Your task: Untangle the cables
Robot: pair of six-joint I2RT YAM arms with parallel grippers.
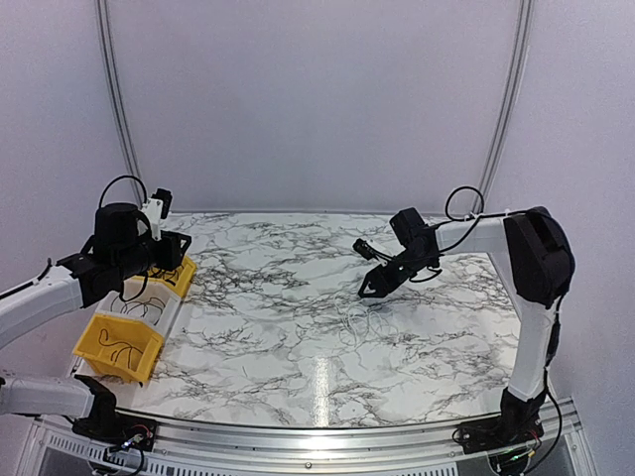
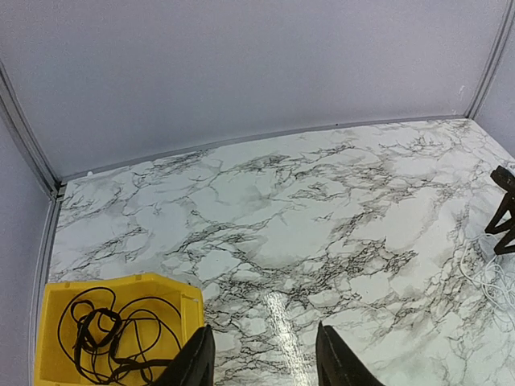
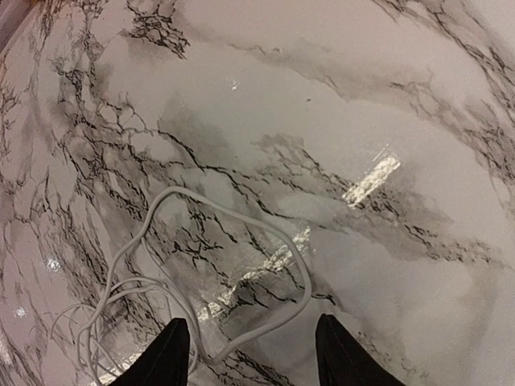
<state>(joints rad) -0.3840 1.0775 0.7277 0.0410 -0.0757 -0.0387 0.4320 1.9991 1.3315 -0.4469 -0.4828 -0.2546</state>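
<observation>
The pale cable's other coils should stay free to unwind, so I need to grab the pale cable by its wide outer loop (image 1: pixel 359 308) (image 3: pixel 259 330) with my right gripper next.
A pale thin cable (image 3: pixel 304 277) lies in loose loops on the marble table, directly under my right gripper (image 3: pixel 251 354), which is open and empty just above it. In the top view the right gripper (image 1: pixel 365 270) hovers right of the table's middle, and the pale cable (image 1: pixel 359 327) is faint just in front of it. Its strands also show at the right edge of the left wrist view (image 2: pixel 491 273). Black cables (image 2: pixel 105 338) lie coiled in a yellow bin (image 2: pixel 52 301). My left gripper (image 2: pixel 261 358) is open and empty beside that bin, at the table's left edge (image 1: pixel 177 248).
Two yellow bins stand at the left edge, the near one (image 1: pixel 94 342) holding a black cable (image 1: pixel 124 347) and the far one (image 1: pixel 184 276) by the left wrist. The marble table (image 1: pixel 298 367) is bounded by white walls at the back and sides.
</observation>
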